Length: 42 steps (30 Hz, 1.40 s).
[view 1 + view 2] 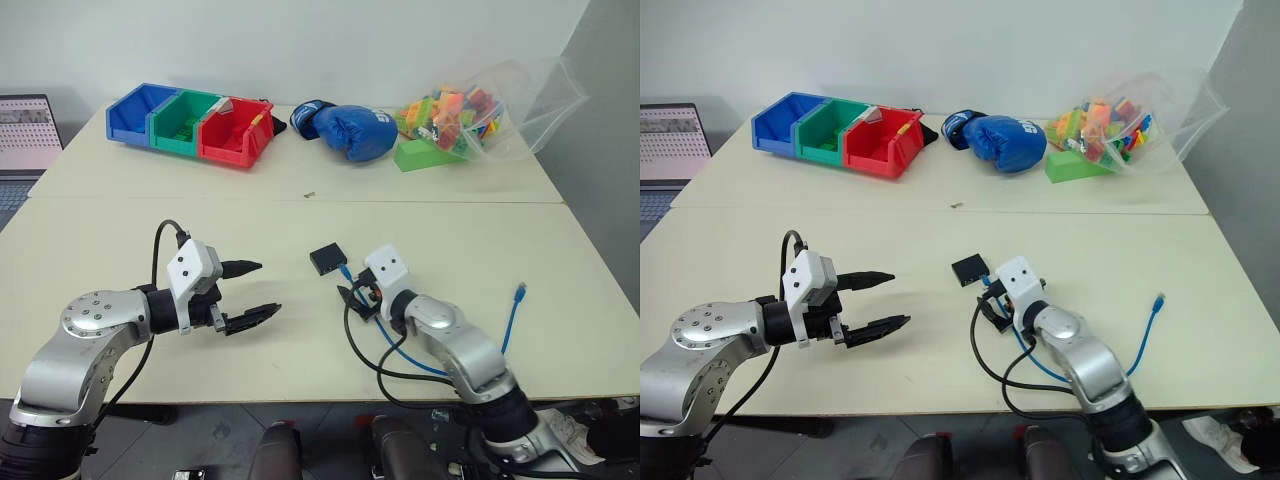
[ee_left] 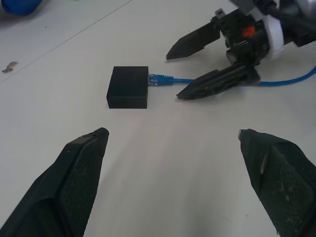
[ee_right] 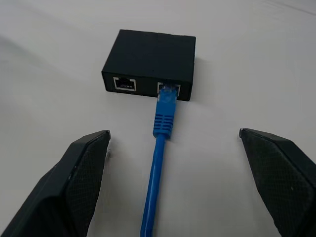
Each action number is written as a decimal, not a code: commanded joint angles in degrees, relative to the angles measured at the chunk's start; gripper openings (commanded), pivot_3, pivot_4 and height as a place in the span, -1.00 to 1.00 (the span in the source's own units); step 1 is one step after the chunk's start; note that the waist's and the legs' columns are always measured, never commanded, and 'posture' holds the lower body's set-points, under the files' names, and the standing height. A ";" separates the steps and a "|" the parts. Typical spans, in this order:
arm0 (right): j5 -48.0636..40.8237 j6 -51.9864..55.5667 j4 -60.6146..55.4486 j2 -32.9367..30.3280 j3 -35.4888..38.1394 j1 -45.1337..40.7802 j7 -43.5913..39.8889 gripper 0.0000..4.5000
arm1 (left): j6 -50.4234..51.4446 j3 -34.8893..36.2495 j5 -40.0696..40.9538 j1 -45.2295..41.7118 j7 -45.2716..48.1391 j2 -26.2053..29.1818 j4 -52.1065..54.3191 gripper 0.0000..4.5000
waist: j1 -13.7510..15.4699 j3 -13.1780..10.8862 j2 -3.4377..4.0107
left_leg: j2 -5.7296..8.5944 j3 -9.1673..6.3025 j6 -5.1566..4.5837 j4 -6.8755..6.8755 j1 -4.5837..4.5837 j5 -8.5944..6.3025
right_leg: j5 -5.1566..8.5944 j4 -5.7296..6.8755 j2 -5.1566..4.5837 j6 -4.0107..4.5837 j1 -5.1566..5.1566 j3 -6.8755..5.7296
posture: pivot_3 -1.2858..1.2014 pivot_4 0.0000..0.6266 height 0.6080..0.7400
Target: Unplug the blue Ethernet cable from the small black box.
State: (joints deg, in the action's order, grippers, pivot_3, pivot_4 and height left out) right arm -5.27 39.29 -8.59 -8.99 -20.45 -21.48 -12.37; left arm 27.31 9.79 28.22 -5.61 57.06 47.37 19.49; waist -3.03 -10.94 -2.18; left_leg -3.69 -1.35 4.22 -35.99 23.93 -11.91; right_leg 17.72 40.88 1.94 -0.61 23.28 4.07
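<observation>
Next, my left gripper grabs the small black box by its opposite end [image 1: 316, 260], since the blue plug [image 1: 345, 271] and my right gripper crowd the plugged end.
The small black box [image 3: 150, 61] lies flat near the middle of the cream table [image 1: 150, 215]. The blue Ethernet cable [image 3: 163, 123] is plugged into one of its two ports. From there it runs back between the open fingers of my right gripper [image 3: 173, 134], which sits just short of the box with the plug between its fingertips, touching nothing. The cable's free end [image 1: 519, 291] lies on the table to the right. My left gripper [image 1: 268, 287] stands open and empty to the left of the box, pointing toward it.
At the back stand blue, green and red bins [image 1: 190, 122], a blue boxing glove [image 1: 350, 130] and a clear bag of coloured bricks [image 1: 470, 115]. A laptop [image 1: 25, 135] sits off the far left. Black arm cables [image 1: 375, 365] loop near the front edge.
</observation>
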 commanded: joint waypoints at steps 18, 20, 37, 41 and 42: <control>3.68 -4.52 1.33 -2.66 0.11 -4.41 -7.27 -0.93 | -4.48 -0.56 -2.67 -4.01 -2.08 -2.88 -7.01 1.00 | 0.17 0.00 0.00 | 0.00 -0.02 0.00 -0.01 -0.02 0.00 | 0.00 0.01 0.00 0.00 -0.02 -0.02 | 0.03 -0.52 1.00; 3.74 -6.22 -0.53 -5.83 -0.50 -5.77 -11.22 -0.94 | -3.59 -0.61 -2.03 -5.44 -2.58 -3.66 -8.14 1.00 | 0.17 0.00 0.00 | 0.02 0.00 0.00 -0.01 -0.02 0.00 | 0.00 0.02 0.00 -0.01 -0.02 -0.05 | 0.03 -0.52 1.00; 14.47 -53.48 0.50 -23.14 -4.29 -14.71 -31.30 -0.94 | 24.08 2.13 23.55 -12.70 -0.66 -4.91 -5.12 1.00 | -0.06 -0.03 0.01 | 0.00 -0.04 0.00 -0.05 -0.03 0.00 | -0.03 0.06 0.02 0.04 -0.05 -0.18 | 0.03 -0.52 1.00; 14.79 -55.33 0.93 -22.81 -3.90 -14.95 -31.83 -0.94 | 24.96 1.67 24.18 -12.40 -1.41 -5.44 -4.70 1.00 | 0.09 -0.03 0.02 | 0.01 -0.06 0.01 -0.05 -0.03 0.01 | -0.09 0.06 0.00 0.14 -0.06 -0.14 | 0.03 -0.52 1.00; 14.88 -55.64 1.03 -22.71 -3.81 -14.98 -31.95 -0.94 | 24.99 1.67 24.26 -12.42 -1.60 -5.64 -4.77 1.00 | 0.09 -0.03 0.01 | 0.01 -0.06 0.01 -0.06 -0.03 0.01 | -0.09 0.07 0.00 0.15 -0.06 -0.14 | 0.03 -0.52 1.00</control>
State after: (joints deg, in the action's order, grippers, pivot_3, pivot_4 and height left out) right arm 9.78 -14.66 -6.52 -32.14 -25.98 -35.47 -43.98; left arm 52.26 10.75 51.19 -17.83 55.70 42.12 13.16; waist -2.94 -10.97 -2.16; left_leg -3.68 -1.42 4.23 -36.05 23.90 -11.90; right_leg 17.63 40.95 1.94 -0.47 23.22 3.93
